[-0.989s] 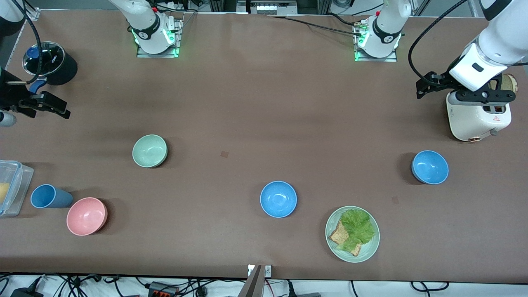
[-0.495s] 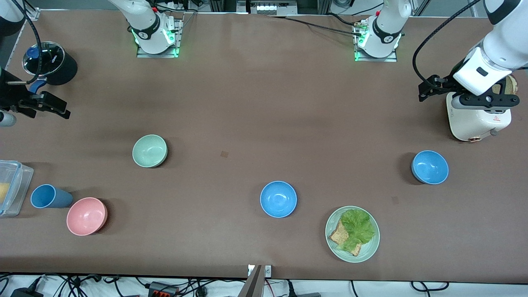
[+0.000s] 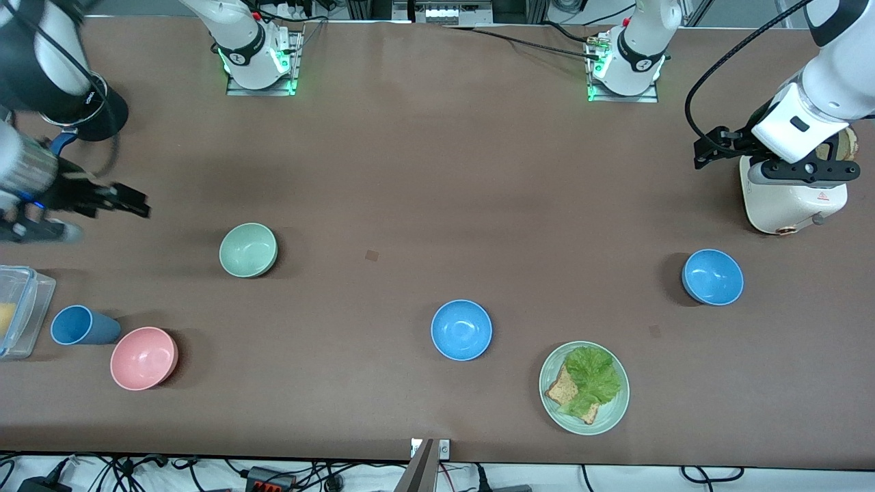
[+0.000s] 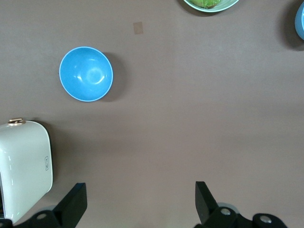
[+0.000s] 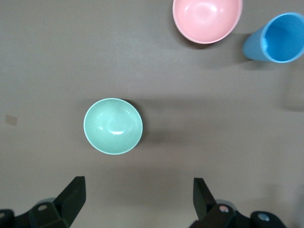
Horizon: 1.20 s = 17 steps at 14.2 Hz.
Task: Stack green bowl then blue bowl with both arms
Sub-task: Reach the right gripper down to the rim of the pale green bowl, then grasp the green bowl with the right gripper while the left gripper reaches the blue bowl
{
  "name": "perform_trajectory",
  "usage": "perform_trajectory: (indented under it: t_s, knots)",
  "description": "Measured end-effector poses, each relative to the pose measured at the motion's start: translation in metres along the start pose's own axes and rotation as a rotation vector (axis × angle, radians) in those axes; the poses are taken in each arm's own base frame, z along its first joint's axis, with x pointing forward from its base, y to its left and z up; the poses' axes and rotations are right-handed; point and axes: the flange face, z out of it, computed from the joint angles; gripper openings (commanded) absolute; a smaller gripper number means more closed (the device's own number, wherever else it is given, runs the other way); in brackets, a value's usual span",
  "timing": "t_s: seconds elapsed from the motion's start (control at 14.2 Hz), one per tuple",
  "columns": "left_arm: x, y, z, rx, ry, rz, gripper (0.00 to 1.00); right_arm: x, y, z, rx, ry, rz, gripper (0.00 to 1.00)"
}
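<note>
The green bowl needs to be stacked with the blue bowl. My right gripper should next take hold of the green bowl by its rim for that.
The pale green bowl stands open side up toward the right arm's end of the table. It also shows in the right wrist view. One blue bowl stands mid-table near the front camera. A second blue bowl stands toward the left arm's end and shows in the left wrist view. My right gripper is open and empty, up in the air at the right arm's end; in its wrist view the green bowl lies ahead of the jaws. My left gripper is open and empty over the toaster.
A white toaster stands at the left arm's end. A green plate holds lettuce and toast near the front edge. A pink bowl, a blue cup, a clear container and a black pot are at the right arm's end.
My right arm has swung in over the table toward the green bowl. My left gripper has shifted slightly over the toaster. The bowls have not moved.
</note>
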Motion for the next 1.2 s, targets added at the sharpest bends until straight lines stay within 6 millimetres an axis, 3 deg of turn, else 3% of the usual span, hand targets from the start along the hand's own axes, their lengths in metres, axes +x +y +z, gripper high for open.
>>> perform_trajectory:
  t_s: [0.28, 0.49, 0.92, 1.2]
  knots:
    - [0.000, 0.000, 0.000, 0.000, 0.000, 0.000, 1.00, 0.036, -0.008, 0.100, -0.013, -0.076, -0.010, 1.00]
    - [0.000, 0.000, 0.000, 0.000, 0.000, 0.000, 1.00, 0.046, -0.008, 0.163, -0.019, -0.149, -0.010, 1.00]
    - [0.003, -0.006, 0.002, -0.003, -0.006, -0.010, 1.00, 0.052, -0.012, 0.241, -0.028, -0.220, -0.019, 1.00]
    - [0.008, -0.026, 0.012, -0.009, -0.031, -0.042, 1.00, 0.051, -0.013, 0.259, -0.030, -0.244, -0.021, 0.53]
